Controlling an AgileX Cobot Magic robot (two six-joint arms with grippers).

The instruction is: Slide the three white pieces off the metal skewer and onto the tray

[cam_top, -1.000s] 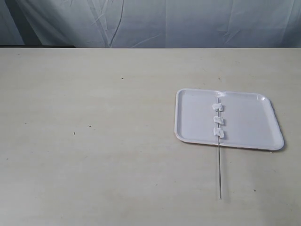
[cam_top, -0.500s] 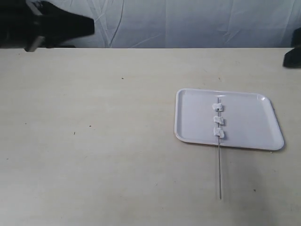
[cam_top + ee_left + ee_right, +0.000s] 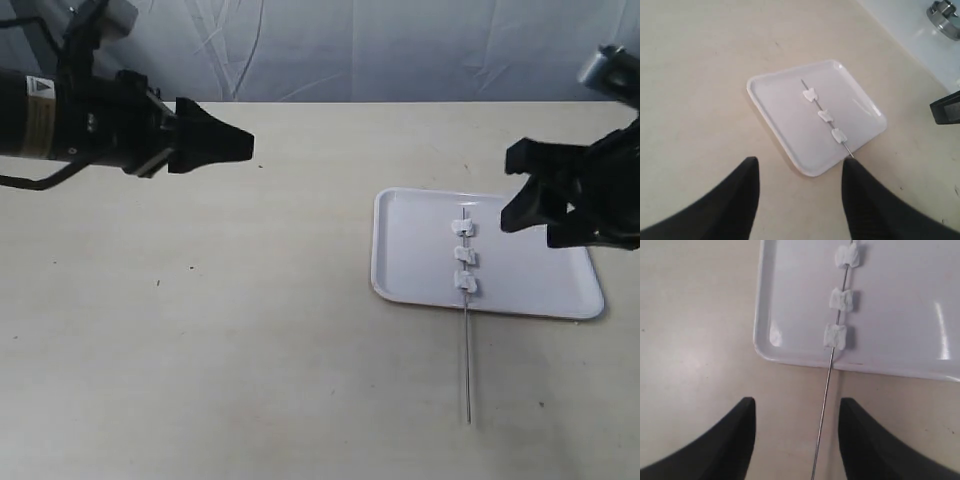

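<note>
My right gripper picks up the metal skewer by its bare shaft (image 3: 467, 365) (image 3: 823, 409) next, so that the white pieces are free to slide off onto the tray.
The white tray (image 3: 530, 262) lies right of centre on the table. The metal skewer (image 3: 467, 360) rests across it, its bare end sticking out over the near rim onto the table. The three white pieces (image 3: 464, 257) sit threaded in a row on the part over the tray. My right gripper (image 3: 515, 190) hovers open above the tray's right side; in the right wrist view the skewer (image 3: 822, 415) runs between its open jaws (image 3: 796, 401), below the pieces (image 3: 841, 300). My left gripper (image 3: 238, 146) hangs open at far left, well away; the left wrist view shows the tray (image 3: 785, 115) beyond its jaws (image 3: 800, 162).
The beige tabletop (image 3: 250, 330) has a few dark specks. A pale cloth backdrop (image 3: 350, 50) hangs behind the far edge. A round metal fitting (image 3: 945, 12) shows at the corner of the left wrist view.
Both arms have come into the exterior view, the left from the upper left, the right from the right edge to above the tray. The skewer, pieces and tray have not moved.
</note>
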